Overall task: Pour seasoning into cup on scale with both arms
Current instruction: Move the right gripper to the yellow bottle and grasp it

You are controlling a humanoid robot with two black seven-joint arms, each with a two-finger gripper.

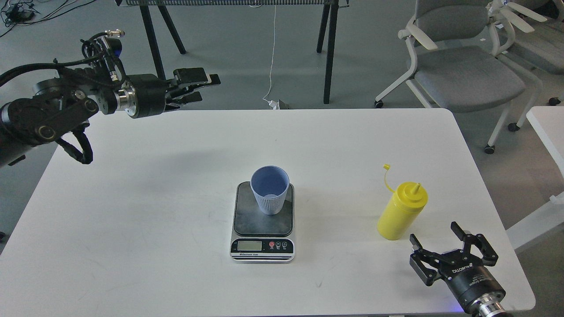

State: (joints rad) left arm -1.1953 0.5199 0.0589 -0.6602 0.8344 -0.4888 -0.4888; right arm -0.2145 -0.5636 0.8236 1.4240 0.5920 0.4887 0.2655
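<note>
I should next grab the yellow seasoning bottle by its body with my right gripper, to pour seasoning into the cup on the scale.
The light blue ribbed cup stands upright on the dark platform of the scale in the middle of the white table. The yellow seasoning bottle stands upright at the right, its tethered cap hanging open at its upper left. My right gripper is open and empty, just below and to the right of the bottle, apart from it. My left gripper is at the far left above the table's back edge, far from the cup; its fingers look slightly parted and hold nothing.
The white table has its rounded right edge close to the right gripper. Grey office chairs stand behind at the right. Black stand legs and a white cable are on the floor behind the table.
</note>
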